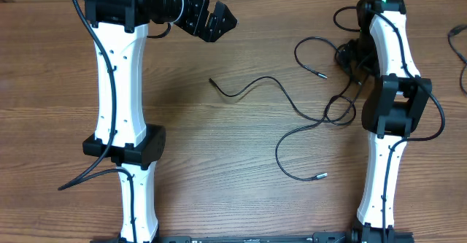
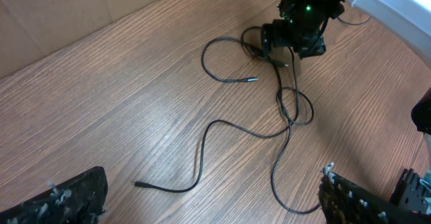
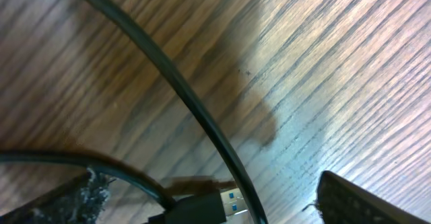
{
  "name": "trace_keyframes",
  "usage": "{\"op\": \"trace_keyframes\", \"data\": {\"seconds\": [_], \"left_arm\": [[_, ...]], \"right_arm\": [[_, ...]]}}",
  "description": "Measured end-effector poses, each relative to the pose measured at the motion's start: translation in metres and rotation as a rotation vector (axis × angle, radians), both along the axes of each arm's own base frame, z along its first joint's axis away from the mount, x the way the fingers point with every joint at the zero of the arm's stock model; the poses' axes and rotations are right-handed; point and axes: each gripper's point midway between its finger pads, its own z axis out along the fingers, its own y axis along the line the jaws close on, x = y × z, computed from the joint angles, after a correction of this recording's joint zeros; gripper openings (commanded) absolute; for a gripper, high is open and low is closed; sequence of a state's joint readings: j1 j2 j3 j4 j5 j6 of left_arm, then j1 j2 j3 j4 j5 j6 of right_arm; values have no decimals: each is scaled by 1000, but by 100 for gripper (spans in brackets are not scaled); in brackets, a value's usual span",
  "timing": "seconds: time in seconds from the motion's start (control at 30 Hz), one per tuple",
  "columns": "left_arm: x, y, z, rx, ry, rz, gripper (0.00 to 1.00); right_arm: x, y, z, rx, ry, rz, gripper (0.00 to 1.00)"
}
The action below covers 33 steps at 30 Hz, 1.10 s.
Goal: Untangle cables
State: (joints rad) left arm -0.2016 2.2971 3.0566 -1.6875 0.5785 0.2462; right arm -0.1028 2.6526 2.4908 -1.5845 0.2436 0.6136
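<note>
The piece of black cable (image 3: 238,173) runs between the open fingers of my right gripper, so my right gripper needs to close now. Closing now would hold it.
Thin black cables (image 1: 306,122) lie in loose loops on the wooden table, right of centre. One strand ends at a free tip (image 1: 211,81); two silver plug tips (image 1: 321,75) (image 1: 321,175) lie apart. The strands gather in a tangle under my right gripper (image 1: 349,55). In the right wrist view that gripper (image 3: 209,180) is open and low over the table, with a cable (image 3: 182,93) and a USB plug (image 3: 215,207) between its fingers. My left gripper (image 1: 215,20) is open and empty at the back, left of centre, high above the table. It sees the cables (image 2: 283,109) from afar, between its fingers (image 2: 214,183).
The wooden table (image 1: 219,163) carries both white arms. Thicker black arm cables (image 1: 80,177) run along the left arm and loop out beside it. Another dark cable (image 1: 458,53) shows at the right edge.
</note>
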Motion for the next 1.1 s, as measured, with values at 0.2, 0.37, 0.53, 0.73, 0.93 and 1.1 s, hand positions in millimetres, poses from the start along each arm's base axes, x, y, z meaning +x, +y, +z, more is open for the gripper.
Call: {"op": "trace_keyframes", "data": {"seconds": [0.2,0.37,0.53,0.73,0.93,1.1], "left_arm": [[-2,-4,0,0,0,-9,100],[-2,-6,-1,1,2,-14,100],[-2,-7,-2,1,4,-14,100],[-1,-6,-3,5,5,-12,100],[0,-6,-4,10,4,-13,100],[1,-6,-7,19,0,-21,100]], "right_arm": [[6,-3,-3,-10,-23,3,4],[12,-3,-4,-1,-37,48,4],[16,5,24,35,-50,157,4],[65,34,144,66,-428,286,4],[37,90,346,145,-937,482,4],[-23,126,480,150,-1300,650,4]]}}
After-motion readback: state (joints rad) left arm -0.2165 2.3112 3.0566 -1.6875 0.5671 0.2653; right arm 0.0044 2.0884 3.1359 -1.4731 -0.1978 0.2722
